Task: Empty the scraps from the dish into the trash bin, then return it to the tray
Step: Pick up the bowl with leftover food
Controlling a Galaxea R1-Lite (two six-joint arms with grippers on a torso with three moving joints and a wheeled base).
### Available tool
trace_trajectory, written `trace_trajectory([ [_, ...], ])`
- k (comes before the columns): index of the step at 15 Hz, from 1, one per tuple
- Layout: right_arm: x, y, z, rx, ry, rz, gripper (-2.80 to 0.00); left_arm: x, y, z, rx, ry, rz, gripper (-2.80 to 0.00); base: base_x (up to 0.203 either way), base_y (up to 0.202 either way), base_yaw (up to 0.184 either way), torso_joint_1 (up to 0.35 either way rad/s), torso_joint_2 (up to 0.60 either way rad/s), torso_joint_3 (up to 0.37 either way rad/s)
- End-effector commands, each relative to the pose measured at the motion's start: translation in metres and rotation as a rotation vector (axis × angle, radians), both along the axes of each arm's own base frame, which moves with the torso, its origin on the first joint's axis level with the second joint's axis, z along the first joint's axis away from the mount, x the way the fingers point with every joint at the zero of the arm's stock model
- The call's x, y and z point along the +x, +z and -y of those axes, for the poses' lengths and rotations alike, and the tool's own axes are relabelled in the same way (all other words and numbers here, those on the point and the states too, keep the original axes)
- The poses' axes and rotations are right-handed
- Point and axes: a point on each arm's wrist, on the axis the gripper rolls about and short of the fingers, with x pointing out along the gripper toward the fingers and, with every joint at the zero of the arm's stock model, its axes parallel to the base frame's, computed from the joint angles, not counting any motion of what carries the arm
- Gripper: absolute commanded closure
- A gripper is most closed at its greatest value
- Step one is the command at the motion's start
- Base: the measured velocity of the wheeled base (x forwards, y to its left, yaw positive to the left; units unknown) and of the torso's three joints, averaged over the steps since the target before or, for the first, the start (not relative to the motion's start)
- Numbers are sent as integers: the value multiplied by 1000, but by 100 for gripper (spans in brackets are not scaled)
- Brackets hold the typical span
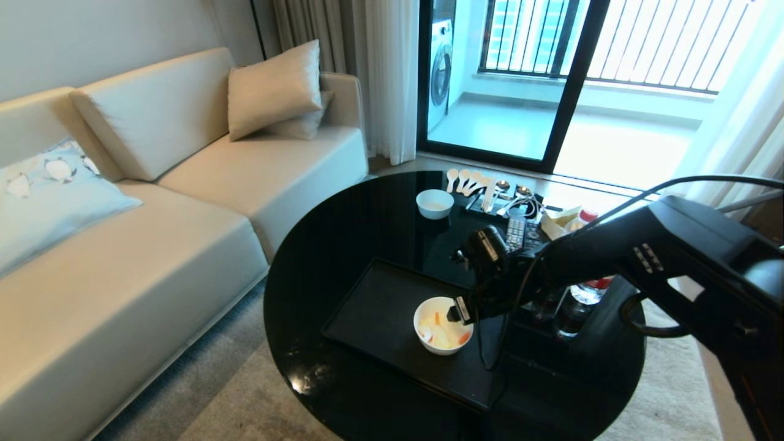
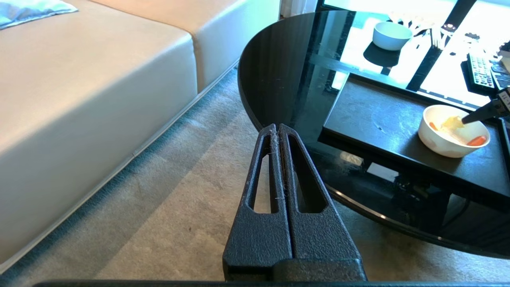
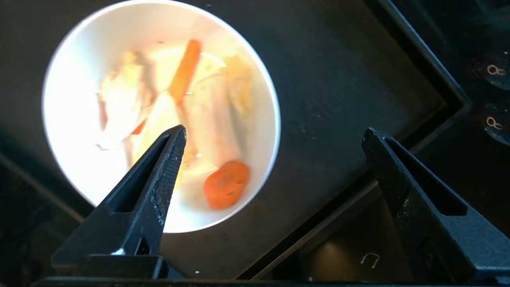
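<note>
My right gripper should empty the dish's scraps into the trash bin, so next it should grab the dish by its rim point(image 1: 471, 337) point(image 3: 264, 174) beside the round orange chunk.
The dish point(image 1: 421, 324), a white deep bowl, sits on the black tray point(image 1: 380, 312) near its right end. In it lie the scraps point(image 1: 446, 334): pale chunks and orange bits. My right gripper point(image 1: 456, 309) hovers open just above the dish's right rim. In the right wrist view one finger is over the scraps point(image 3: 226, 184) inside the dish point(image 3: 71, 119). The other finger is outside over the tray point(image 3: 338, 99), so the right gripper point(image 3: 275, 129) straddles the rim. My left gripper point(image 2: 277, 126) is shut and empty, high over the carpet beside the table. The trash bin is out of view.
The round black glass table point(image 1: 343, 245) also holds a smaller white bowl point(image 1: 435, 203), spoons point(image 1: 468, 180), remote controls point(image 1: 516, 231) and a clear bottle point(image 1: 588, 293) just right of the tray. A beige sofa point(image 1: 153, 245) stands to the left.
</note>
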Motion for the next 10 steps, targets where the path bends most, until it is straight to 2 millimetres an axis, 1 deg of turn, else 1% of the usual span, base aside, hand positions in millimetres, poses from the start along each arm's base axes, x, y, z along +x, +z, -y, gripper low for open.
trace_trajectory([
  [1, 3, -7, 6, -23, -23, -11, -280, 0, 0, 0, -1, 0, 1, 0, 0, 0, 0, 0, 0, 0],
  [5, 3, -9, 9, -34, -28, -26, -280, 0, 0, 0, -1, 0, 1, 0, 0, 0, 0, 0, 0, 0],
  [10, 4, -19, 10, -55, -38, -39, -280, 0, 0, 0, -1, 0, 1, 0, 0, 0, 0, 0, 0, 0],
])
